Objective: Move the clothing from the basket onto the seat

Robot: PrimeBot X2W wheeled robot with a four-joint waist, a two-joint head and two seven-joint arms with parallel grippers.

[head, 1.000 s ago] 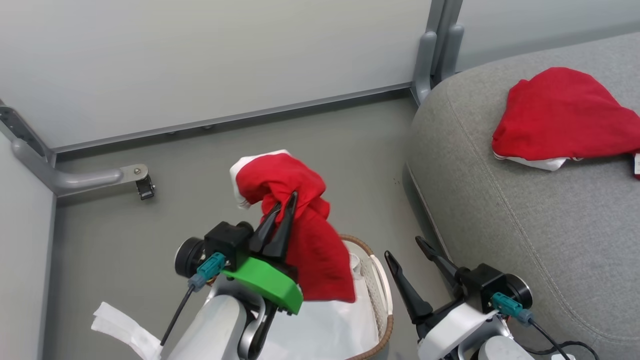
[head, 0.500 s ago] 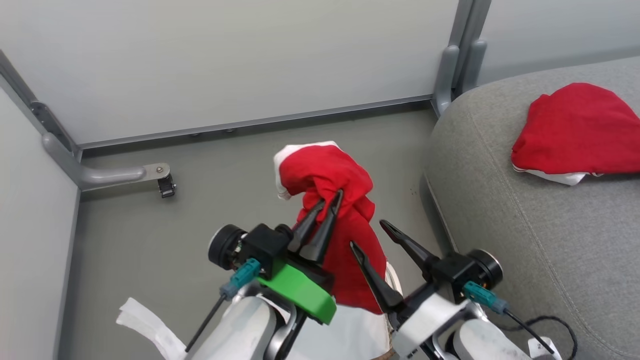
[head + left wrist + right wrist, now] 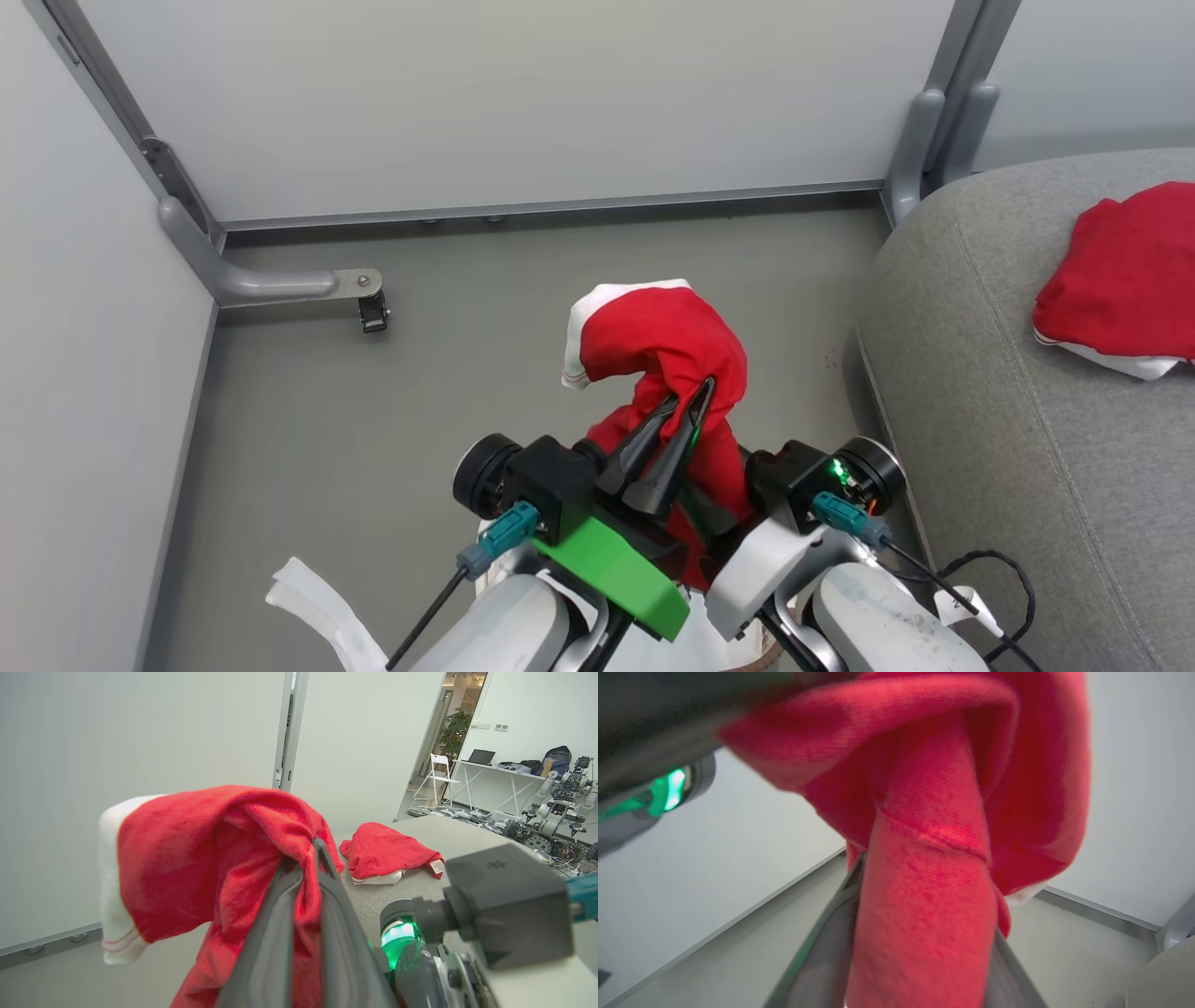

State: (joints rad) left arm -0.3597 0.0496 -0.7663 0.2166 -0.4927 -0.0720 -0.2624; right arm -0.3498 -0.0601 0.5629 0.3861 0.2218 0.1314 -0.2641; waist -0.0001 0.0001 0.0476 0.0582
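The red garment needs to go onto the seat (image 3: 980, 392), so my right gripper will grab it next by its hanging piece (image 3: 717, 482) to move it there.
My left gripper (image 3: 691, 397) is shut on a red garment of the clothing (image 3: 672, 341) with a white edge, holding it up over the grey floor. The cloth drapes over the fingertips and hangs down; in the left wrist view the left gripper (image 3: 308, 858) pinches a fold of the red garment (image 3: 196, 858). My right gripper (image 3: 924, 896) stands open, one finger on each side of the hanging strand (image 3: 924, 914). Another red garment (image 3: 1130, 275) lies on the grey seat (image 3: 980, 392) at the right. The basket is hidden under my arms.
Pale partition walls with grey metal posts (image 3: 924, 140) close the floor at the back and left. A bracket with a small caster (image 3: 372, 313) stands at the left wall. A white tag on my left arm's cable shows at the lower left. A black cable (image 3: 999, 569) lies by the seat.
The camera has turned left, shifting the scene right. My right gripper has swung in from the right to the hanging cloth and narrowed around it. The left gripper keeps its hold.
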